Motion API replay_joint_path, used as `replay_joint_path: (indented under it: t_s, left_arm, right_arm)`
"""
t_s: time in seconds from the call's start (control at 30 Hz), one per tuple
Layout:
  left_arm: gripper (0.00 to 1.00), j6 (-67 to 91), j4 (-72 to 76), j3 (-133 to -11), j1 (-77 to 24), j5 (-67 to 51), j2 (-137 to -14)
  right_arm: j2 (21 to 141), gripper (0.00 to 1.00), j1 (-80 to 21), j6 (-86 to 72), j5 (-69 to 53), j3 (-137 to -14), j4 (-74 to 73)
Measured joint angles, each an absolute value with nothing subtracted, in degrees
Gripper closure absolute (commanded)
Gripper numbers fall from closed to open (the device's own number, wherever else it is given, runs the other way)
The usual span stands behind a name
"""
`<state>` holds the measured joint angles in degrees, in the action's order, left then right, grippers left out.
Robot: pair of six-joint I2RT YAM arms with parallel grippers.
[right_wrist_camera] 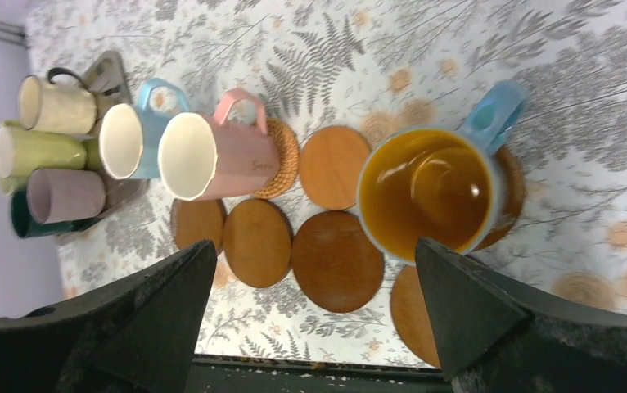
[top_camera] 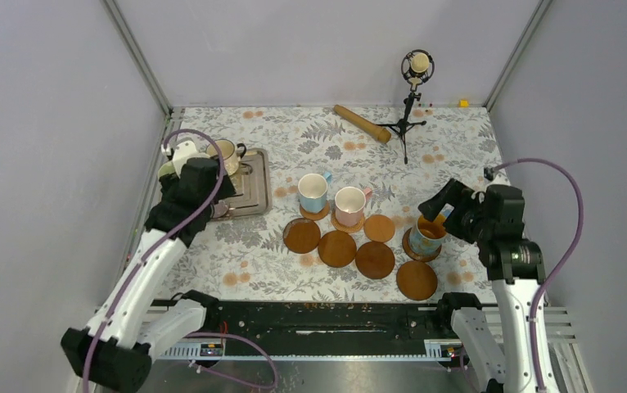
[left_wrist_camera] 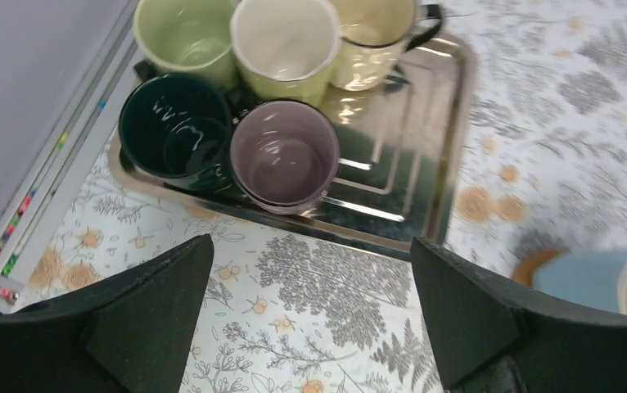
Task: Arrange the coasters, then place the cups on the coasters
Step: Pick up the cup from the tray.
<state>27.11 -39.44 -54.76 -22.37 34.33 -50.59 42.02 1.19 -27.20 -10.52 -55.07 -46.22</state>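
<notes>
I need to grab the dark green cup by its near rim (left_wrist_camera: 169, 174) next with my left gripper. Its base then stays free to stand on a bare coaster.
A blue cup with yellow inside (right_wrist_camera: 425, 192) stands on a dark coaster (right_wrist_camera: 511, 192). My right gripper (right_wrist_camera: 317, 246) hangs open just above and on the back right side of it, holding nothing. A pink cup (top_camera: 349, 205) and a light blue cup (top_camera: 313, 192) each stand on a coaster. Several bare coasters (top_camera: 337, 248) lie in a cluster in front of them. On the metal tray (left_wrist_camera: 425, 164) stand several cups, among them a mauve one (left_wrist_camera: 284, 155) and a dark green one (left_wrist_camera: 175, 131). My left gripper (left_wrist_camera: 310, 246) is open over the cloth before the tray.
A wooden rod (top_camera: 362, 123) and a small microphone stand (top_camera: 408, 106) are at the back of the table. Grey walls close in the left, right and back. A black rail (top_camera: 310, 315) runs along the near edge.
</notes>
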Motion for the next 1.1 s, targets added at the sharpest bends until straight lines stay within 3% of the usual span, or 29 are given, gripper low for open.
replay_joint_path:
  t_s: [0.1, 0.33, 0.43, 0.57, 0.83, 1.1]
  left_arm:
    - [0.20, 29.71, -38.48, -55.11, -14.06, 30.61, -56.47]
    - [0.39, 32.23, -35.24, -59.75, 3.40, 23.14, -68.29]
    - [0.55, 31.86, -33.36, -63.44, 7.46, 21.78, -74.06]
    - [0.49, 31.40, -33.10, -64.40, 9.21, 22.31, -76.34]
    - [0.49, 33.19, -32.80, -60.77, 18.31, 22.39, -74.96]
    - [0.47, 34.13, -32.88, -58.67, 18.52, 19.40, -79.70]
  right_arm:
    - [37.36, 0.01, 1.19, -29.26, -14.09, -49.43, -43.22]
    - [43.40, 0.08, 1.19, -30.28, -19.70, -48.60, -39.88]
    - [43.75, 0.08, 1.19, -30.57, -22.28, -48.49, -38.79]
    - [42.96, 0.09, 1.19, -30.92, -25.19, -48.45, -37.04]
    - [42.87, 0.11, 1.19, -30.79, -28.10, -48.45, -36.49]
    - [43.18, 0.10, 1.19, -30.70, -29.28, -48.45, -36.49]
